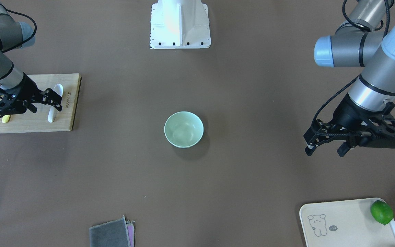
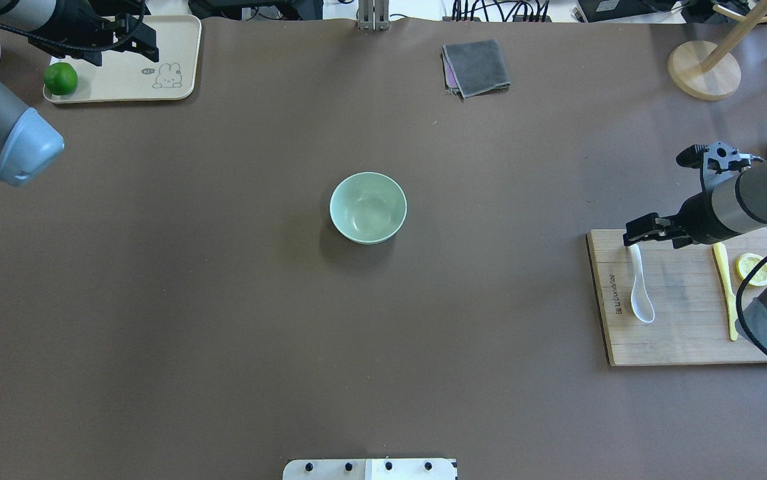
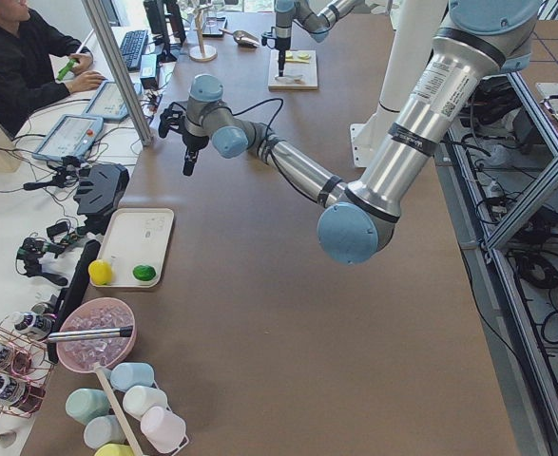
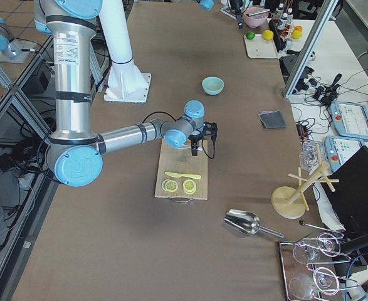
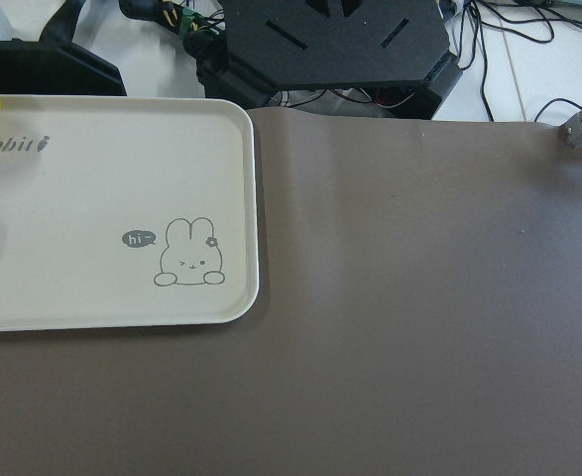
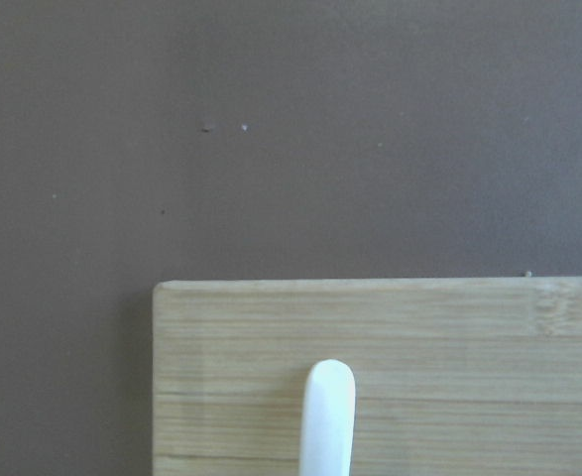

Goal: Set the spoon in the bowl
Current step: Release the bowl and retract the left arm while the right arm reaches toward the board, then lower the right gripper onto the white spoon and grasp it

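Note:
The white spoon needs to go in the mint-green bowl (image 1: 183, 129), so my right gripper will grab the spoon by its handle (image 1: 52, 114) next.
The white spoon (image 2: 641, 293) lies on a wooden cutting board (image 2: 683, 333) at the table's right end, scoop toward the robot. It also shows in the front-facing view (image 1: 50, 116), and its handle tip in the right wrist view (image 6: 327, 416). My right gripper (image 2: 650, 235) is open and empty, hovering over the spoon's handle end (image 1: 47, 109). The mint-green bowl (image 2: 368, 207) stands empty at the table's middle (image 1: 183, 129). My left gripper (image 1: 324, 151) is open and empty, held above the table at the far left (image 2: 122, 53).
A yellow knife (image 2: 726, 293) and two lemon slices (image 2: 755, 269) lie on the board. A cream tray (image 1: 345, 223) holds a lime (image 1: 381, 212). A grey cloth (image 1: 109, 233) lies at the far edge. The robot's white base (image 1: 180, 24) is opposite.

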You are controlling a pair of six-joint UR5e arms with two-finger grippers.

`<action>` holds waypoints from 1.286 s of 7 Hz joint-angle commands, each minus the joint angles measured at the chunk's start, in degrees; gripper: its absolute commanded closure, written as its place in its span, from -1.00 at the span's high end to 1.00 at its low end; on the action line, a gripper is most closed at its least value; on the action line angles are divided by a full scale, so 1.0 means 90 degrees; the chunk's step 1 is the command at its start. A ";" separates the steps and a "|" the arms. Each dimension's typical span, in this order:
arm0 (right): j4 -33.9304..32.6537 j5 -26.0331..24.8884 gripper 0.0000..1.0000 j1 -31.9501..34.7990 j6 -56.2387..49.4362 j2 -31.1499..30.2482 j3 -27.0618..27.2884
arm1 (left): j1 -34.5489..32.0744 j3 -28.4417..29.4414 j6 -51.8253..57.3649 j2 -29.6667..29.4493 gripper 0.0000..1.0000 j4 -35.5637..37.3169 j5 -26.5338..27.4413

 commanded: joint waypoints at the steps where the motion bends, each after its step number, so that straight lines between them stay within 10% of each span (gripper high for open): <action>1: -0.0027 -0.0218 0.56 -0.0245 0.0135 -0.0024 0.0019 | 0.0008 0.0007 0.0003 0.0000 0.96 -0.0012 0.0002; 4: -0.0037 -0.0151 -1.00 -0.0226 0.0136 -0.0015 0.0077 | 0.0008 0.0007 -0.0006 -0.0010 0.96 -0.0032 0.0002; 7: -0.0173 0.0159 -1.00 0.0016 0.0136 -0.0024 0.0542 | 0.0008 0.0007 -0.0016 -0.0010 0.96 -0.0022 -0.0018; 9: -0.1728 0.0777 -1.00 0.0360 0.0368 0.1139 0.1024 | -0.0012 0.0026 -0.0016 0.0000 0.96 -0.0041 -0.0018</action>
